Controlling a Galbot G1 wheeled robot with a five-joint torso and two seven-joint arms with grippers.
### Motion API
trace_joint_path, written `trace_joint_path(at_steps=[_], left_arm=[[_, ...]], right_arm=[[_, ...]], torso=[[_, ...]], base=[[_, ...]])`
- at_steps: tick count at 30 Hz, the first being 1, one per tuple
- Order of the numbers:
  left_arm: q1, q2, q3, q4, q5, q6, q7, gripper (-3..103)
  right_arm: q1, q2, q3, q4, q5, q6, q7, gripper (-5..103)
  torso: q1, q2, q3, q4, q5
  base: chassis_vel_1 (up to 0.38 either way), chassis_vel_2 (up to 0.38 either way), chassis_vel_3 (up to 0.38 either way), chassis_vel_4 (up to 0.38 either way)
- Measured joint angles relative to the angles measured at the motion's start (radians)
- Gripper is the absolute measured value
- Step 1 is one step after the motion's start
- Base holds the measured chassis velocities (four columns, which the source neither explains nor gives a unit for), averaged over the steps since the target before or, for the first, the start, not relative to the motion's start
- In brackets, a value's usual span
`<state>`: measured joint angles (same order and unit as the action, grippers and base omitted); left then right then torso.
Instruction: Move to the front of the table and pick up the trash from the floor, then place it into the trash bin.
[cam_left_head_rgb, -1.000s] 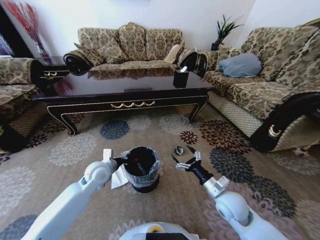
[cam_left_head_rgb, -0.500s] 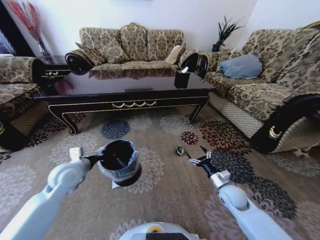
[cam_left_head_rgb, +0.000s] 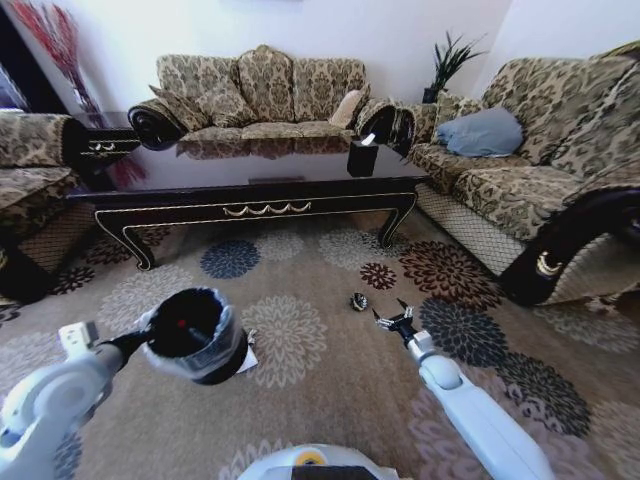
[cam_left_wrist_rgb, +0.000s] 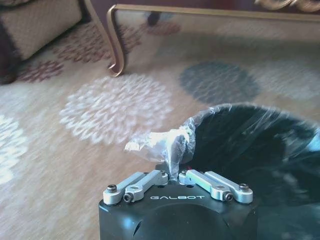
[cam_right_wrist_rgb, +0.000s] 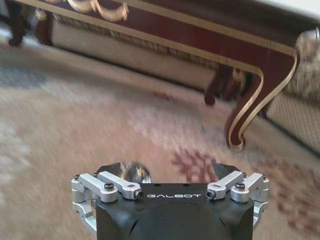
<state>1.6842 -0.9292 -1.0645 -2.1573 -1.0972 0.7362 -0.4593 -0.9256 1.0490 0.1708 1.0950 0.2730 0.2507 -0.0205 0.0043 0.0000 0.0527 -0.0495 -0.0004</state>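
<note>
The right gripper grabs the small dark foil wrapper by its crumpled edge (cam_left_head_rgb: 359, 301) next, to drop the wrapper into the black trash bin (cam_left_head_rgb: 195, 336).
My left gripper (cam_left_head_rgb: 141, 339) is shut on the bag liner at the rim of the black trash bin (cam_left_head_rgb: 195, 336) and holds the bin tilted above the carpet at lower left. In the left wrist view the fingers (cam_left_wrist_rgb: 150, 178) pinch the liner beside the bin (cam_left_wrist_rgb: 250, 150). A red speck lies inside the bin. A white paper piece (cam_left_head_rgb: 246, 357) lies on the carpet just beneath it. A small dark ball of trash (cam_left_head_rgb: 358, 301) lies on the carpet, and my right gripper (cam_left_head_rgb: 396, 319) stands open just right of it and nearer me. The ball (cam_right_wrist_rgb: 131, 172) shows by one finger. The table (cam_left_head_rgb: 250, 172) stands beyond.
Patterned sofas (cam_left_head_rgb: 262, 90) ring the table at the left, back and right. A black square box (cam_left_head_rgb: 362, 157) stands on the table's right end. The table's curved leg (cam_right_wrist_rgb: 247, 112) is ahead of the right gripper. Flowered carpet (cam_left_head_rgb: 300, 300) lies between me and the table.
My left arm has carried the bin off the floor, leftward and nearer to me. The right gripper has reached forward and down above the carpet, staying open near the dark ball.
</note>
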Motion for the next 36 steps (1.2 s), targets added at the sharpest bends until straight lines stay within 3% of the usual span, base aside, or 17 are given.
trace_joint_path(at_steps=[5,11,15,22,26,31,36], left_arm=[[0.04,-0.05,0.011,-0.027,0.006,-0.001,0.018,4],[0.036,-0.056,0.025,-0.067,-0.01,-0.001,0.0,4],[0.023,-0.046,0.035,-0.091,-0.031,-0.001,-0.01,4],[-0.022,-0.023,0.082,-0.129,-0.063,0.0,-0.047,4],[-0.089,0.019,0.162,-0.168,-0.09,0.0,-0.094,4],[-0.137,0.03,0.235,-0.169,-0.082,0.0,-0.109,4],[-0.133,0.013,0.249,-0.161,-0.064,0.0,-0.113,4]], right_arm=[[0.167,0.119,-0.049,-0.234,0.025,0.029,-0.014,100],[0.29,0.199,-0.076,-0.394,0.058,0.044,-0.036,100],[0.328,0.221,-0.093,-0.47,0.08,0.046,-0.056,100],[0.359,0.238,-0.086,-0.539,0.105,0.033,-0.077,100],[0.379,0.238,-0.072,-0.565,0.123,0.011,-0.089,100],[0.361,0.238,-0.062,-0.549,0.122,0.02,-0.108,100],[0.341,0.243,-0.051,-0.541,0.108,0.04,-0.131,100]], torso=[[0.0,0.0,0.0,-0.0011,-0.0002],[0.0,0.0,0.0,0.0003,0.0003],[0.0,0.0,0.0,-0.001,0.0003],[0.0,0.0,0.0,-0.0002,0.0003],[0.0,0.0,0.0,-0.0008,0.0004],[0.0,0.0,0.0,-0.0011,0.0004],[0.0,0.0,0.0,0.0,0.0005]], base=[[0.0,0.0,0.0,0.0],[0.0,0.0,0.0,0.0],[0.0,0.0,0.0,0.0],[0.0,0.0,0.0,0.0],[0.0,0.0,0.0,0.0],[0.0,0.0,0.0,0.0],[0.0,0.0,0.0,0.0]])
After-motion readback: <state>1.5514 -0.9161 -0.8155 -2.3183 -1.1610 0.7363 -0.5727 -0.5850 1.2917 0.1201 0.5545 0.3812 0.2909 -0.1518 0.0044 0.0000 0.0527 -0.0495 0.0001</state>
